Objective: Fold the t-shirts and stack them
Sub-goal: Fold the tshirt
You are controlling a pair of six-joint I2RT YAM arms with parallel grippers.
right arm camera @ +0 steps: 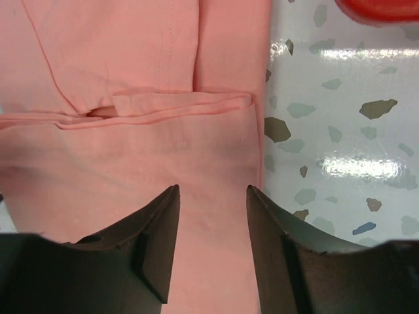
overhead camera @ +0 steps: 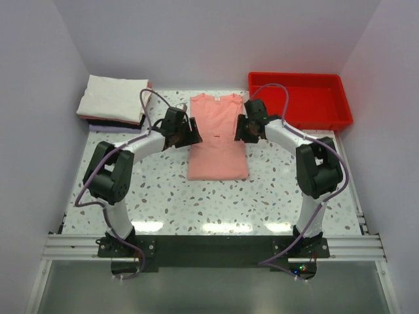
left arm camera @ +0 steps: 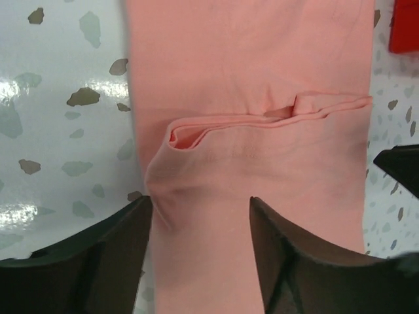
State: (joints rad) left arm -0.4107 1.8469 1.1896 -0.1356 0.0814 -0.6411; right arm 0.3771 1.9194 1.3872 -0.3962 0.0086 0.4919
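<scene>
I need to fold the near end of the salmon-pink t-shirt [overhead camera: 217,140] evenly over to the collar, so I will next grab its near-end corner with my left gripper.
A salmon-pink t-shirt [overhead camera: 217,140] lies flat on the middle of the table, its sides folded in to make a narrow strip with the collar at the far end. My left gripper [overhead camera: 194,135] is open, low over the shirt's left edge. In the left wrist view the shirt [left arm camera: 249,59] fills the space between the fingers [left arm camera: 131,242]. My right gripper [overhead camera: 239,129] is open over the shirt's right edge, and the pink cloth [right arm camera: 131,157] shows between its fingers [right arm camera: 275,229]. A stack of folded t-shirts [overhead camera: 112,97], white on top with dark ones below, sits at the back left.
A red plastic tray [overhead camera: 300,99] stands at the back right corner, just beyond my right arm. Walls close in the table at the back and on both sides. The speckled tabletop [overhead camera: 216,203] lies bare in front of the shirt.
</scene>
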